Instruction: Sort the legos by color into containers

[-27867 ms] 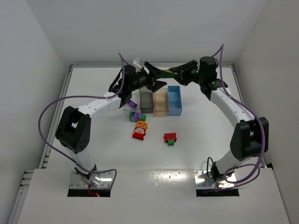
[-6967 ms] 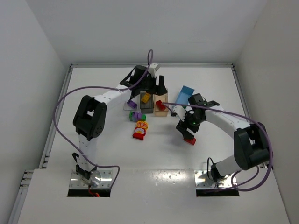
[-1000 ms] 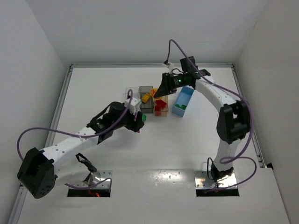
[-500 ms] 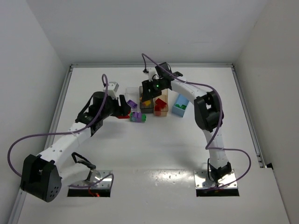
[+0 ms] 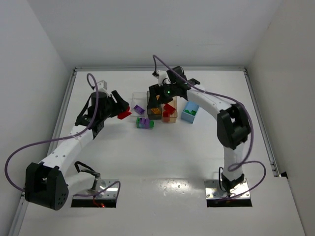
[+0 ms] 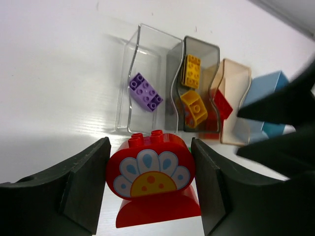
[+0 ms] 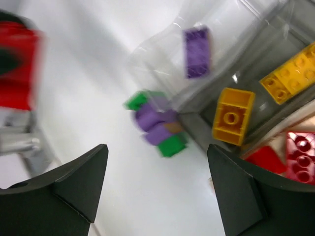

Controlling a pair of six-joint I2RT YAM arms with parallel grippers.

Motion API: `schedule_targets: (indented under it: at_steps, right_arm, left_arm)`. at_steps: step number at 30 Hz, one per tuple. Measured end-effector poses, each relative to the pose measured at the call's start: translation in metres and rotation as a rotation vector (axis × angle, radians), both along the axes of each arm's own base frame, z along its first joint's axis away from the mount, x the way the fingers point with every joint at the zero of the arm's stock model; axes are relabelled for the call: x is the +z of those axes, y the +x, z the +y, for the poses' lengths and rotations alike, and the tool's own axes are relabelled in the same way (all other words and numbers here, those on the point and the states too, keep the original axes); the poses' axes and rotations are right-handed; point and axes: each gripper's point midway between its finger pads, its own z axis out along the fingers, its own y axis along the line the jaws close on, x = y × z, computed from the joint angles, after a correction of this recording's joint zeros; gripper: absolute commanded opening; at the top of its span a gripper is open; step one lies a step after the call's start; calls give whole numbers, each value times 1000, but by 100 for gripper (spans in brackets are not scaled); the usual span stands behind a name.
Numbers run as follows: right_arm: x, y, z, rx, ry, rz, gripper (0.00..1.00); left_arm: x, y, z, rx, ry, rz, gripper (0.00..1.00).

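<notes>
The red lego should be grabbed next by its exposed end (image 5: 123, 115) with my right gripper. Then the part of the lego in my left gripper stays free to separate.
My left gripper (image 6: 150, 164) is shut on a red lego with a flower print (image 6: 151, 177), held above the table left of the clear container (image 5: 134, 101). In the top view that gripper (image 5: 122, 111) hangs near the bin row. My right gripper (image 5: 155, 100) is open over the grey container (image 6: 201, 54), with nothing between its fingers (image 7: 78, 182). The clear bin holds a purple lego (image 6: 145, 92), and the grey bin holds two yellow-orange legos (image 6: 194, 107). Red legos (image 7: 302, 152) lie in the tan container (image 6: 235, 78). A purple-and-green lego cluster (image 7: 157, 125) lies on the table before the bins.
The light blue container (image 5: 189, 112) sits skewed at the right end of the row. The white table is walled on three sides. Both arms reach toward the bins, and their cables arc above them.
My right gripper has swung left from the tan bin to the grey one and opened. My left arm has carried the red lego from near the cluster back and to the left.
</notes>
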Motion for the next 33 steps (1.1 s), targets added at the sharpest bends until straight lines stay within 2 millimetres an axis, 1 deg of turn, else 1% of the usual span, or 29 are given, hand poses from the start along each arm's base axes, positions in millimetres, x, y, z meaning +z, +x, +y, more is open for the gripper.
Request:
schedule_targets:
  at_steps: [1,2,4,5,7,9,10,12,15,19,21,23,26,33]
  right_arm:
    - [19,-7,3,-9,57,-8,82]
    - [34,-11,7,-12,99,-12,82]
    - [67,-17,19,-9,197,-28,82]
    - [82,-20,29,0,248,-38,82]
    - [97,-28,46,23,311,-35,82]
    - [99,-38,64,44,339,-9,82]
    - [97,-40,72,47,346,6,82]
    - [89,-44,89,55,354,44,82]
    - [71,-40,108,48,357,96,82]
    - [43,-36,114,18,334,163,82]
    - [37,-35,115,10,328,182,82]
    - [37,-32,119,7,334,185,82]
    - [45,-28,129,14,360,173,82]
    - [68,-35,149,57,418,138,82]
  left_arm:
    - [2,2,4,32,-18,1,2]
    - [3,4,7,53,-29,4,2]
    - [3,6,13,92,-49,12,2]
    - [2,7,17,114,-58,20,2]
    - [-1,9,24,151,-66,35,2]
    - [-4,9,30,182,-73,51,2]
    - [-5,9,33,195,-79,59,2]
    - [-6,9,38,220,-91,67,2]
    - [-7,10,47,257,-112,77,2]
    - [-2,13,58,297,-134,71,2]
    - [1,15,59,300,-140,64,2]
    - [2,15,58,300,-149,64,2]
    - [3,15,57,299,-162,67,2]
    - [3,15,57,303,-171,68,2]
